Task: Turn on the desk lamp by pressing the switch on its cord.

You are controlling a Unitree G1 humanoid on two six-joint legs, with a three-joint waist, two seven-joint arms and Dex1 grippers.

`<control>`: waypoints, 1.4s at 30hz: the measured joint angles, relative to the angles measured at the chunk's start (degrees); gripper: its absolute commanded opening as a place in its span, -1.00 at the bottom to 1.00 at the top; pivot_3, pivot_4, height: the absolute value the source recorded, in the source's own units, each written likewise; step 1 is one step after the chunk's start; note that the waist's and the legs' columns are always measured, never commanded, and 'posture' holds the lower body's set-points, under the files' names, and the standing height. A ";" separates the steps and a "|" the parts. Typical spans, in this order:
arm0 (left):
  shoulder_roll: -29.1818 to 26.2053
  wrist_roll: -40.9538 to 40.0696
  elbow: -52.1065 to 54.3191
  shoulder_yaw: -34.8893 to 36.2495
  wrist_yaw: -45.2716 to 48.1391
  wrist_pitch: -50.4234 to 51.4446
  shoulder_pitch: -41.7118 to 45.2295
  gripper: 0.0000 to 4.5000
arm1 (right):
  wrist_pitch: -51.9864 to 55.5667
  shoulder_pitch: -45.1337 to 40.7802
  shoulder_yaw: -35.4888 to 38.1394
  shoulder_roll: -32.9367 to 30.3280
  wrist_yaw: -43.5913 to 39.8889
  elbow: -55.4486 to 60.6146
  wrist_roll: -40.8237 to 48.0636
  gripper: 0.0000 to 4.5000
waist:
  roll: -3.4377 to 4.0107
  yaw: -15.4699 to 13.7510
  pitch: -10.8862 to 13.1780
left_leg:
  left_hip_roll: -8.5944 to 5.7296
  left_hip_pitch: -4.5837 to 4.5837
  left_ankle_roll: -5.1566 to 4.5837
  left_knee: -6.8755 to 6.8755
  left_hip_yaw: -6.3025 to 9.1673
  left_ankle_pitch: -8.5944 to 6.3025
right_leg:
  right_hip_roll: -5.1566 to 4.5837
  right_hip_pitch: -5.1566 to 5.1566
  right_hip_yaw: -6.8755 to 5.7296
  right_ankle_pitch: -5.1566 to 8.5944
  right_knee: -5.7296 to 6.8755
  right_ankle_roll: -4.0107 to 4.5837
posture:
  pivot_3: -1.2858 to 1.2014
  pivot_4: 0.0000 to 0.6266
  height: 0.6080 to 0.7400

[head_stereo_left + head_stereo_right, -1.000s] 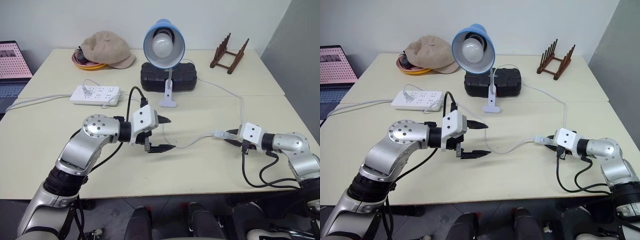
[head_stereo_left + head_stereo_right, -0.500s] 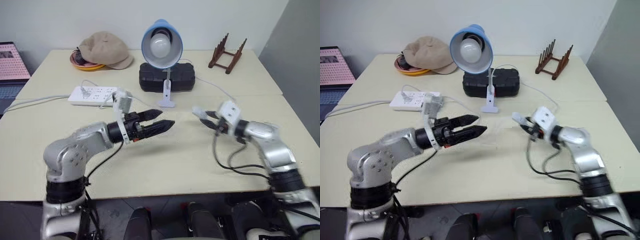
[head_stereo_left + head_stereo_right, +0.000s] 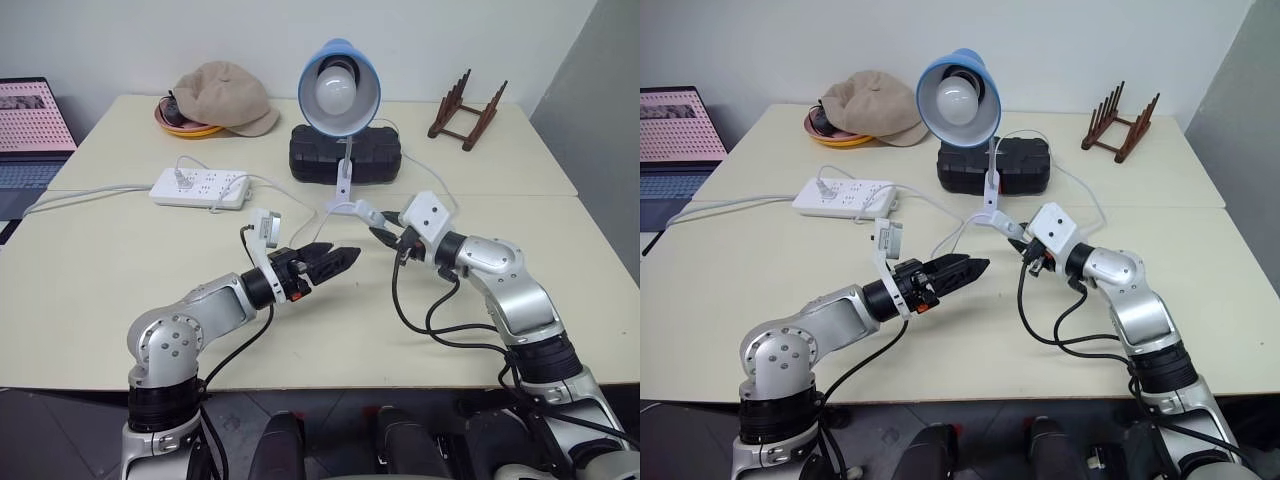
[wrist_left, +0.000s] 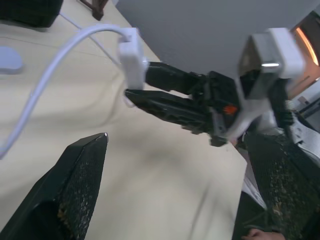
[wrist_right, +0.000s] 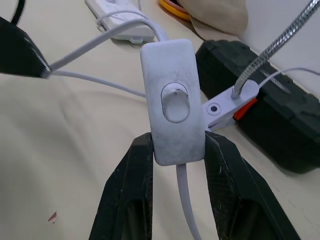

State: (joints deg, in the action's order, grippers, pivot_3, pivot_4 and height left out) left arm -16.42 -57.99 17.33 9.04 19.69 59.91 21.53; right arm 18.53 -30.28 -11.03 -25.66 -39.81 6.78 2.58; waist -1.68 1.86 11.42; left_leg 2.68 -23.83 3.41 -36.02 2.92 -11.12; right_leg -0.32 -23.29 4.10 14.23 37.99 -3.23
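The left gripper grabs the switch by its free cord end (image 3: pixel 363 208) next, since my right gripper's fingers already cover the other end of the switch.
The desk lamp (image 3: pixel 340 88), a light-blue shade with a white bulb, stands at the back middle on its white clip base (image 3: pixel 343 190). My right gripper (image 3: pixel 384 234) is shut on the switch (image 5: pixel 172 100), pinching its lower end by the two sides and holding it above the table, with the rocker button facing the right wrist camera. The cord (image 5: pixel 184 202) leaves both ends of the switch. My left gripper (image 3: pixel 345 257) is open and points level at the switch (image 4: pixel 131 62) from the left. It is a short gap away and holds nothing.
A white power strip (image 3: pixel 198 187) lies at the back left. A black case (image 3: pixel 345 158) sits behind the lamp's clip. A beige cap (image 3: pixel 222 97), a wooden rack (image 3: pixel 466 103) and a laptop (image 3: pixel 30 130) line the far side. Black arm cables (image 3: pixel 440 322) loop on the table.
My right gripper has carried the switch up off the table and left toward the middle. My left gripper has rolled over and now points at the switch.
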 measured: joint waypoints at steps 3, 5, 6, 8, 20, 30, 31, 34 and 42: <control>0.39 2.73 -3.66 -1.21 0.64 -2.32 1.68 1.00 | -1.42 0.69 -1.73 -0.23 -0.80 1.80 -0.91 -0.52 | 0.00 0.02 0.00 | 0.00 -0.02 0.00 0.00 -0.01 0.00 | 0.00 0.00 0.01 0.00 -0.04 0.00 | 0.03 -0.52 1.00; 0.47 3.47 -5.07 -1.56 1.21 -3.07 2.18 1.00 | -2.10 0.93 -2.19 -0.30 -1.07 2.12 -1.41 -0.52 | 0.00 0.01 0.00 | 0.00 -0.03 0.00 0.00 -0.01 0.00 | 0.00 0.00 0.01 0.00 -0.05 0.00 | 0.03 -0.52 1.00; 0.70 3.51 -5.75 -1.66 1.51 -3.09 2.75 1.00 | -2.63 1.12 -2.22 -0.68 -1.05 2.12 -1.81 -0.52 | 0.00 0.01 0.00 | 0.00 -0.03 0.00 0.00 -0.01 0.00 | -0.01 0.00 0.00 0.00 -0.05 0.00 | 0.03 -0.52 1.00; 0.96 3.53 -6.27 -1.90 2.35 -3.12 3.79 1.00 | -3.26 1.32 -2.28 -0.84 -0.95 2.18 -2.57 -0.52 | 0.00 0.01 0.00 | 0.00 -0.03 0.00 0.00 -0.01 0.00 | -0.01 0.00 0.00 0.00 -0.04 0.00 | 0.03 -0.52 1.00; 1.43 5.64 -8.88 -4.12 4.96 -4.34 6.36 1.00 | -5.74 2.87 -4.27 -0.12 1.03 3.32 -6.41 -0.52 | 0.00 0.02 0.00 | 0.00 -0.02 0.00 0.02 0.00 0.00 | 0.00 -0.01 0.00 0.00 -0.04 0.00 | 0.03 -0.52 1.00; 1.77 6.80 -9.99 -4.12 5.92 -5.31 6.36 0.33 | -5.74 3.66 -4.27 -0.16 1.02 4.60 -7.50 -0.52 | 0.00 0.02 0.00 | 0.00 -0.03 0.00 0.02 0.00 0.00 | 0.00 -0.01 -0.01 0.01 -0.06 0.01 | 0.03 -0.52 1.00; 1.88 7.00 -10.02 -4.11 5.92 -5.40 6.36 0.23 | -5.75 3.78 -4.31 -0.16 1.01 4.82 -7.64 -0.52 | -0.01 0.02 0.00 | 0.00 -0.03 0.00 0.03 0.00 0.00 | -0.01 -0.01 0.00 0.01 -0.06 0.01 | 0.03 -0.52 1.00; 2.28 7.58 -10.36 -4.12 5.92 -5.56 6.37 0.00 | -6.12 3.84 -4.69 -0.19 0.92 5.30 -8.15 -0.52 | 0.00 0.02 0.00 | 0.00 -0.03 0.00 0.03 0.00 0.00 | -0.01 -0.01 -0.01 0.01 -0.07 0.01 | 0.03 -0.52 1.00; 2.68 7.52 -10.60 -4.12 6.72 -5.55 6.35 -0.72 | -6.82 4.15 -5.12 -0.31 0.84 5.59 -8.66 -0.52 | -0.01 0.02 0.00 | 0.00 -0.03 0.00 0.05 0.00 0.00 | -0.01 -0.01 -0.01 0.02 -0.10 0.03 | 0.03 -0.52 1.00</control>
State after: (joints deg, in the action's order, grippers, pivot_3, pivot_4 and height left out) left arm -13.73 -50.48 6.73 4.93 26.41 54.36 27.88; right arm 11.70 -26.13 -16.15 -25.97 -38.96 12.37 -6.07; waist -1.69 1.88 11.42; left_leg 2.68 -23.86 3.41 -35.97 2.92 -11.12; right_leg -0.33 -23.30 4.09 14.25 37.89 -3.20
